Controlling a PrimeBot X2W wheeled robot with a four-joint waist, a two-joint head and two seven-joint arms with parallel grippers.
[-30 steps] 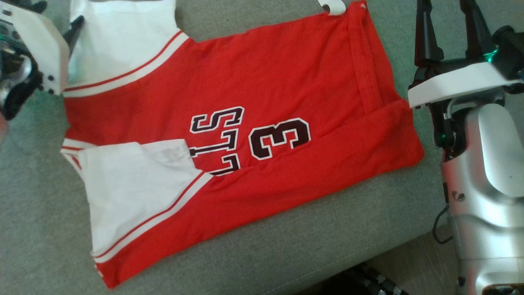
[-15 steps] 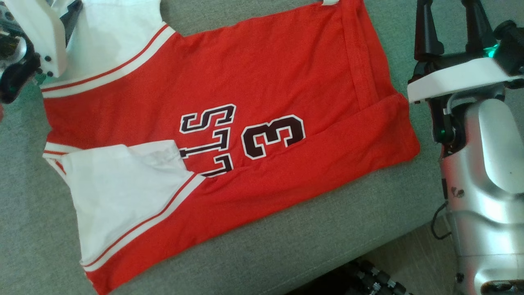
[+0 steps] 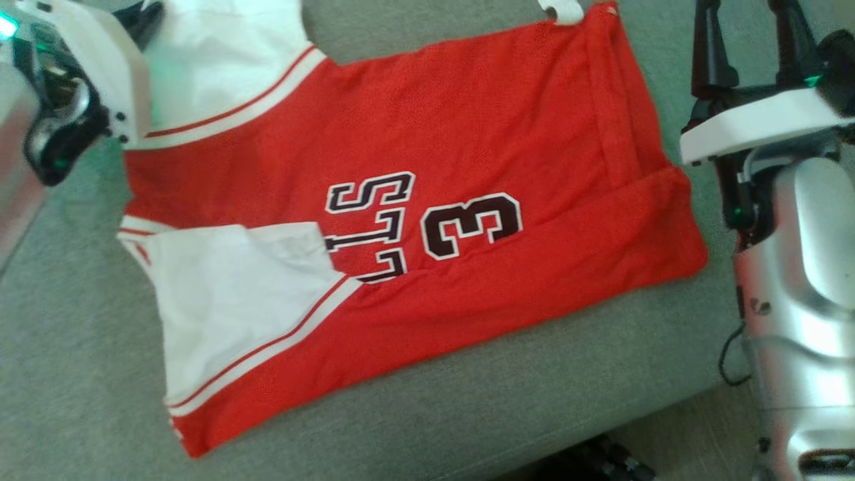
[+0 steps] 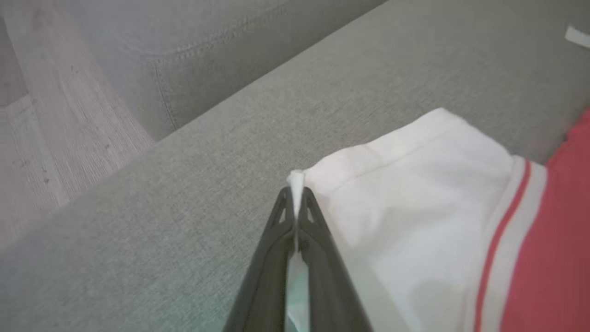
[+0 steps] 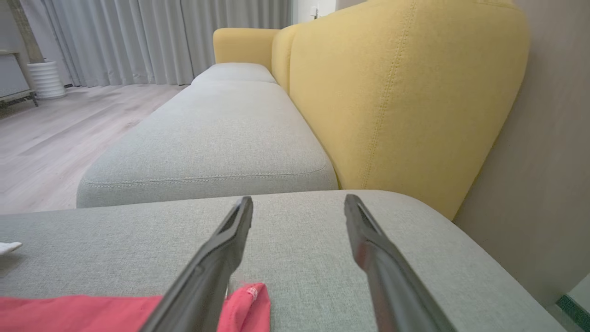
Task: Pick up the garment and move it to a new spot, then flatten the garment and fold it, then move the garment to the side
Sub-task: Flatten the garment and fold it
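Next, my right gripper grabs the jersey's red hem corner. The jersey lies flat on the cushion (image 3: 467, 414) and its red hem corner (image 3: 608, 11) stands up in a small fold.
The garment (image 3: 414, 147) is a red jersey with white sleeves and dark "3" lettering, spread on the grey sofa cushion (image 3: 467, 414). My left gripper (image 3: 143, 13) is at the top left of the head view, over the far white sleeve. In the left wrist view, the left gripper (image 4: 296, 193) is shut on the corner of that white sleeve (image 4: 415, 193), and a pinch of cloth sticks out past the tips. My right gripper (image 3: 748, 27) stands open just past the garment's hem on the right. In the right wrist view, the right gripper (image 5: 298, 203) has nothing between its fingers and the red hem (image 5: 92, 313) lies below it.
A yellow backrest (image 5: 392, 92) rises behind the cushion, and another grey seat (image 5: 221, 138) extends beyond. Wooden floor (image 4: 55, 138) lies past the cushion's edge. A small white piece (image 3: 561, 10) lies by the garment's far hem. The robot's silver body (image 3: 801, 300) is at the right.
The left gripper has shut on the corner of the far white sleeve. The head camera has shifted a little; the right gripper stays open in place.
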